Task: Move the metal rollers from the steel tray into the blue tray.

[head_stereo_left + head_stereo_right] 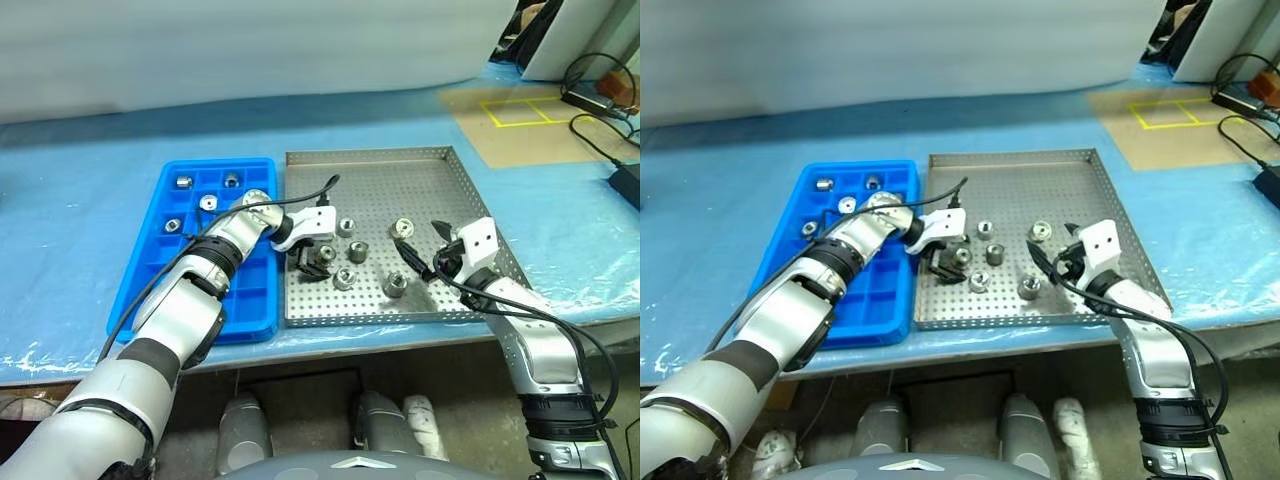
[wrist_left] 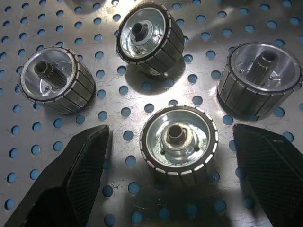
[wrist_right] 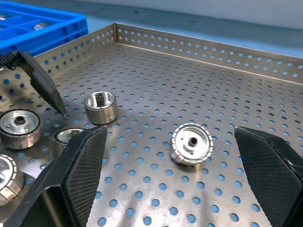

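Observation:
My left gripper's fingers are beside the upright roller and would catch it by closing, so it is now time to close.
The steel tray (image 1: 440, 190) lies mid-table with several metal rollers (image 1: 358, 252) loose on its perforated floor. Left of it sits the blue tray (image 1: 250, 300), several rollers (image 1: 208, 203) in its far compartments. My left gripper (image 1: 312, 262) points down near the steel tray's left side, open. In the left wrist view its fingers (image 2: 71, 179) straddle one upright roller (image 2: 179, 142) without touching it; three more stand just beyond. My right gripper (image 1: 422, 246) hovers open over the tray's right part, its fingers (image 3: 80, 175) empty, a roller (image 3: 191, 143) lying ahead between them.
The blue-covered table carries a brown board with a yellow taped square (image 1: 520, 110) at the far right, and black cables (image 1: 600, 130) beside it. The steel tray's raised rim (image 3: 203, 47) runs along its far side. A thin black cable (image 1: 310, 195) loops off my left wrist.

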